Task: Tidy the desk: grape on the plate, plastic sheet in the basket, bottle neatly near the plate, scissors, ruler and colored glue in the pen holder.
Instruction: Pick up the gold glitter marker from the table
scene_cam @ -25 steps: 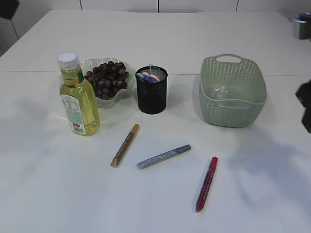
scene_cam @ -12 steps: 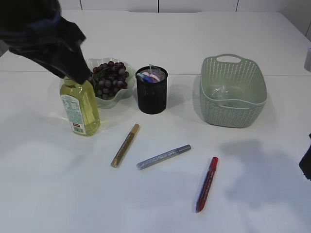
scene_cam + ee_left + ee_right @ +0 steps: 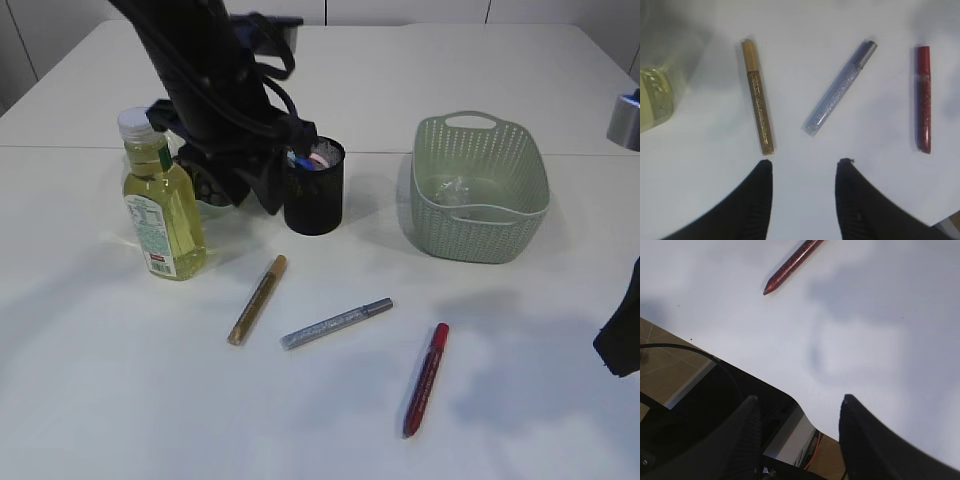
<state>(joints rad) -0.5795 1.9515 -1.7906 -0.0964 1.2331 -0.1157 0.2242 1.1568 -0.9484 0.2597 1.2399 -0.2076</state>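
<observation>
My left gripper should next take hold of the gold glue pen by its body (image 3: 248,314), so that the colored glue can go in the pen holder (image 3: 313,195).
Three colored glue pens lie on the white table: gold (image 3: 257,300), silver (image 3: 336,323) and red (image 3: 425,378). The bottle (image 3: 160,200) of yellow liquid stands upright at the left. My left arm (image 3: 215,90) hangs over the plate, hiding it and the grape. The black pen holder (image 3: 313,195) shows pink and blue items at its top; I cannot make out scissors or ruler. A clear plastic sheet (image 3: 455,188) lies in the green basket (image 3: 480,235). My left gripper (image 3: 805,165) is open and empty above the gold pen (image 3: 757,97) and silver pen (image 3: 840,95). My right gripper (image 3: 800,400) is open and empty, near the red pen (image 3: 792,265).
My right arm (image 3: 622,335) shows as a dark shape at the right edge of the exterior view. In the right wrist view the table's front edge (image 3: 765,380) runs just below the gripper, with the floor beyond. Only bare white table shows at the far right of that view.
My left arm has swung in from the upper left and now stands over the plate beside the pen holder. The right arm stays low at the right edge. Nothing on the table moved.
</observation>
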